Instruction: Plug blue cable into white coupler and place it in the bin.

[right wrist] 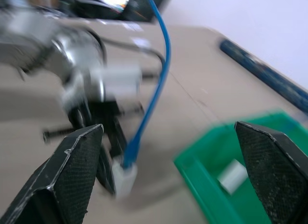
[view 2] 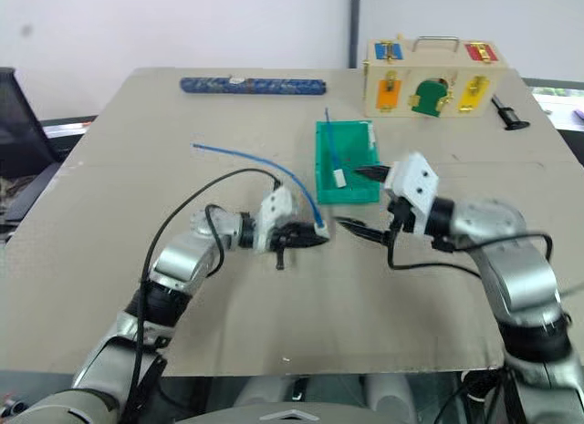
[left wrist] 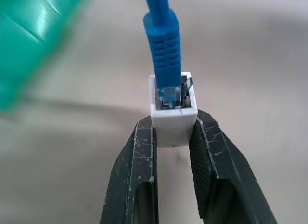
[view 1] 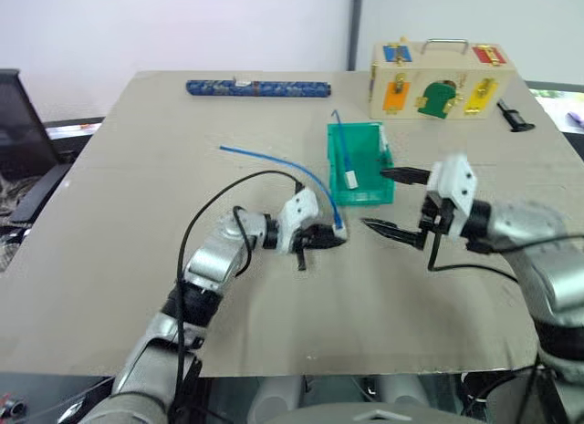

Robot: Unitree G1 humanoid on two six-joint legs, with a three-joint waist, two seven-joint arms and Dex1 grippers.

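Observation:
The white coupler hangs beside the green bin, short of its rim, so I need to move it over the bin before my left gripper releases it.
My left gripper is shut on the white coupler, which is pinched between its two fingers just above the table. The blue cable has its plug seated in the coupler's socket and curves away to the left across the table. Just behind and to the right stands the green bin, with another blue cable and its white block inside. My right gripper hovers open beside the bin's front right corner, holding nothing. It faces the coupler and the cable.
A pale wooden box with coloured latches stands at the back right, with a small black tool beside it. A dark blue patterned tube lies along the table's far edge. A dark office chair stands off the left edge.

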